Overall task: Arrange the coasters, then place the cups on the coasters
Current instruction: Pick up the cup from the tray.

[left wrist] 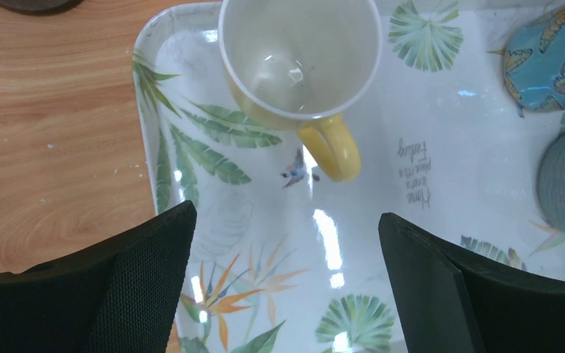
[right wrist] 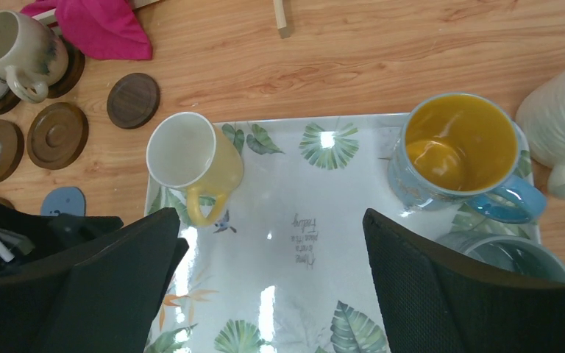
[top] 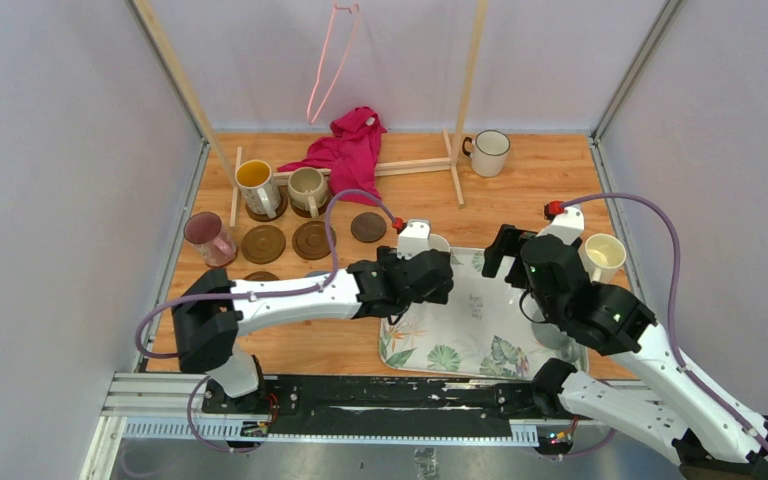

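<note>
I will next grab the yellow cup (left wrist: 299, 66) with my left gripper by its yellow handle (left wrist: 337, 151), so that the cup's bottom stays free to rest flat on a brown coaster.
Both arms hover over the leaf-patterned tray (top: 465, 335). My left gripper (left wrist: 287, 250) is open above its left end, just short of a yellow cup (left wrist: 299, 66) whose handle points at the jaws. My right gripper (right wrist: 272, 250) is open over the tray's middle, with nothing between its fingers. A blue cup (right wrist: 456, 147) and a grey cup (right wrist: 511, 254) also stand on the tray. Bare brown coasters (top: 263, 243) (top: 312, 240) (top: 368, 227) lie left of the tray. An orange-yellow cup (top: 256, 183) and a beige cup (top: 307, 187) sit on coasters.
A maroon-pink cup (top: 207, 238) stands at the far left and a cream cup (top: 603, 257) right of the tray. A white dark-rimmed cup (top: 488, 152), a pink cloth (top: 348, 145) and a wooden rack (top: 455, 160) are at the back. A grey-blue coaster (right wrist: 62, 201) lies by the left arm.
</note>
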{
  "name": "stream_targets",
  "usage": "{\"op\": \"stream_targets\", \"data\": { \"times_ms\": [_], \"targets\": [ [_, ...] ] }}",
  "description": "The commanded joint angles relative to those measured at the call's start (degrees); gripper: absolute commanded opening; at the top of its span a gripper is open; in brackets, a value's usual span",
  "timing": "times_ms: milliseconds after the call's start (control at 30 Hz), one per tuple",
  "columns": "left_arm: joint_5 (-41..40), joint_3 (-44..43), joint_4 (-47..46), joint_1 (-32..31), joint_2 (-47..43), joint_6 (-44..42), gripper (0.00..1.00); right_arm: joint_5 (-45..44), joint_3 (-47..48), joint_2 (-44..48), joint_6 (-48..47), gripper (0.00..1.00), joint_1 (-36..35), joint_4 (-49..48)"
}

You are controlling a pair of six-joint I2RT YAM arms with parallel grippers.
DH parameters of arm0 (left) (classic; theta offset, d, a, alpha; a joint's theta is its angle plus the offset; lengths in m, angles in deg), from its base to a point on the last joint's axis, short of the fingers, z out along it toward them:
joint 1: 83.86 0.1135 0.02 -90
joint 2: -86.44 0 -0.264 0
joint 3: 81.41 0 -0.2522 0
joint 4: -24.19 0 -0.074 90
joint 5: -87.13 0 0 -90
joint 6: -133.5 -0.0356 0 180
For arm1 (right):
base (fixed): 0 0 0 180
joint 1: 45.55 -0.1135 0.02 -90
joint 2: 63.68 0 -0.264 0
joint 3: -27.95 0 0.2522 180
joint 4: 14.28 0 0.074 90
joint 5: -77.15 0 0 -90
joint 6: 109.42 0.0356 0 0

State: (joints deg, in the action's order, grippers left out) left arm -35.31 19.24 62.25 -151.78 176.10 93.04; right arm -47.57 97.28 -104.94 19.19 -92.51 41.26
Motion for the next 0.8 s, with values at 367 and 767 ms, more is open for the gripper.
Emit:
{"op": "stream_targets", "data": {
  "times_ms": [367,767],
  "targets": [
    [-10.46,-11.62,5.37,-0.34,15.34,9.07,0.80,-2.89,-0.93,3.55,-2.39,1.00,-0.08,3.04],
    [-9.58,-8.53,0.47,2.26,15.31,5.09,0.36,-2.73,-0.79,2.11,-2.29,1.00,-0.10,2.54]
  ]
}}
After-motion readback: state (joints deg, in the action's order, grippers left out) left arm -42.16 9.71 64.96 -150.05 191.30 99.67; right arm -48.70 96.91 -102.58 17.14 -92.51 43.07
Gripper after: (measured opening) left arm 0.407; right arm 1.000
